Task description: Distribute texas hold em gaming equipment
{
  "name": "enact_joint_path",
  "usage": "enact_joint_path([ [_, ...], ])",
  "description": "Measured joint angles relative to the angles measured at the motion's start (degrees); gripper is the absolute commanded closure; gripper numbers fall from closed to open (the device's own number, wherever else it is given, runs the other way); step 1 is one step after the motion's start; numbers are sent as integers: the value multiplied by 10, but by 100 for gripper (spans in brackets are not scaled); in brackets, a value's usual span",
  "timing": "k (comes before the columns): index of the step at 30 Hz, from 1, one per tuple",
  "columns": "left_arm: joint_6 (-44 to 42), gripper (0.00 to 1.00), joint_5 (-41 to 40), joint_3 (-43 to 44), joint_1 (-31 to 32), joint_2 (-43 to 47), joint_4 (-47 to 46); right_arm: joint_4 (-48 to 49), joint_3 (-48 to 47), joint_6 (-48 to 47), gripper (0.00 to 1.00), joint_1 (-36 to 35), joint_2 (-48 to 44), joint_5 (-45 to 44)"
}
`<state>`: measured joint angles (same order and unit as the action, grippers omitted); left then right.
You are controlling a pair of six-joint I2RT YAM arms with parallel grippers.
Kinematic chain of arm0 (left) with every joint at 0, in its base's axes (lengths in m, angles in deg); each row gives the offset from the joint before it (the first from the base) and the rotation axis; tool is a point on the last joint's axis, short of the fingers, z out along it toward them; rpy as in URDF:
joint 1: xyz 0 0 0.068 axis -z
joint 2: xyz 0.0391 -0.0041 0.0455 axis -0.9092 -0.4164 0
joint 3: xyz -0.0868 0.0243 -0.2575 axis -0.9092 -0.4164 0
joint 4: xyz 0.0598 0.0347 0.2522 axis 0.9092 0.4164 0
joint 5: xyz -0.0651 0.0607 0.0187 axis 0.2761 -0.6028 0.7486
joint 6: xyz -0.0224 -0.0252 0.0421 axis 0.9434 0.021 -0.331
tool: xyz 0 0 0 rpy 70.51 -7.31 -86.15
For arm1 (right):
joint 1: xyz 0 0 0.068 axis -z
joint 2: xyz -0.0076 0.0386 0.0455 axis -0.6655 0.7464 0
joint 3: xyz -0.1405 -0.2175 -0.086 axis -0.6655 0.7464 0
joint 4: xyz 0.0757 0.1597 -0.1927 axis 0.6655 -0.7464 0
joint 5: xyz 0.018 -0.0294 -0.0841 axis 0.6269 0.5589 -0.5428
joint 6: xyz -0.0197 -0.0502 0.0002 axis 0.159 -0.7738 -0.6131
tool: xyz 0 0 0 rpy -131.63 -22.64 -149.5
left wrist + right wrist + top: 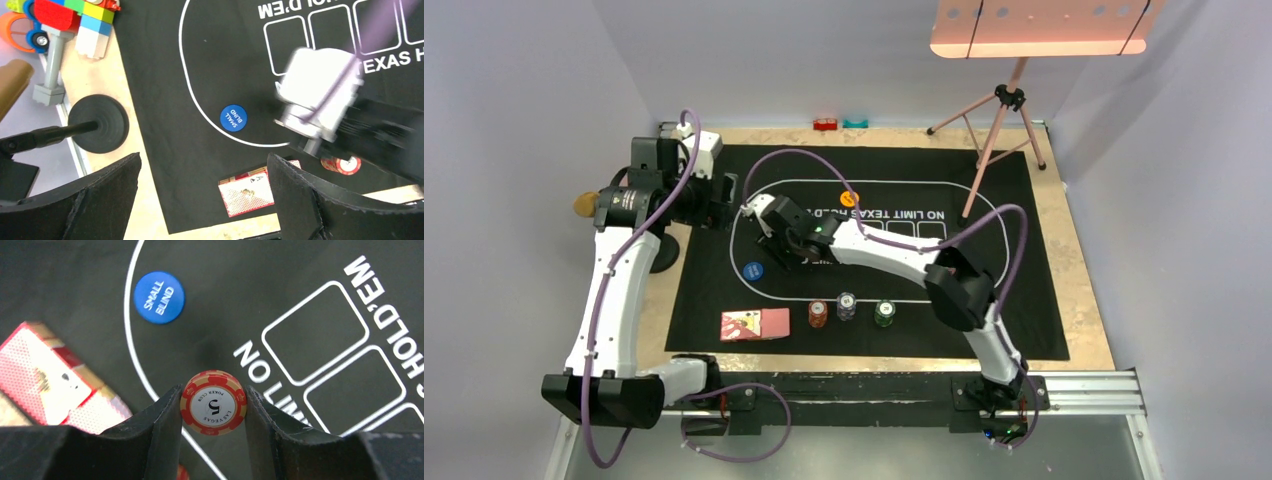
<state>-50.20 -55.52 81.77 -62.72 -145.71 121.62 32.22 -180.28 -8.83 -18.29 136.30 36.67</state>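
The chip hangs well above the flat mat and would drop near the blue "small blind" disc (753,269) if I opened my right gripper now. I should lower the gripper about 7 cm and move it about 3 cm to the left first, then let go of the chip.
My right gripper (769,238) (214,396) is shut on a red-and-tan striped poker chip (214,403) marked 5, held above the mat's white oval line. A blue "small blind" disc (753,269) (159,297) (233,117) lies on the mat close by. Red-brown (818,315), grey-white (847,305) and green (884,313) chip stacks stand in a row at the near side. The pink-red-backed cards (755,325) (247,196) (50,380) lie left of them. An orange disc (850,199) lies at the far side. My left gripper (724,195) (204,167) is open and empty above the mat's left part. No red triangle marker shows.
The black Texas Hold'em mat (1024,300) covers the wooden table. A pink tripod (994,130) stands at the back right. Toy bricks (75,20) and a microphone stand's round base (98,123) are off the mat's left edge. Small red (826,124) and teal (856,123) bricks sit at the back edge.
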Motion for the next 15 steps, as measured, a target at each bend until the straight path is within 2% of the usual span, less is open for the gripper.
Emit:
enact_joint_path([
  [8,-12,0,28,-2,0,8,0,-26,-130,4,100,9,159,6],
  [15,-12,0,44,-2,0,11,0,-29,-161,13,100,8,190,12],
])
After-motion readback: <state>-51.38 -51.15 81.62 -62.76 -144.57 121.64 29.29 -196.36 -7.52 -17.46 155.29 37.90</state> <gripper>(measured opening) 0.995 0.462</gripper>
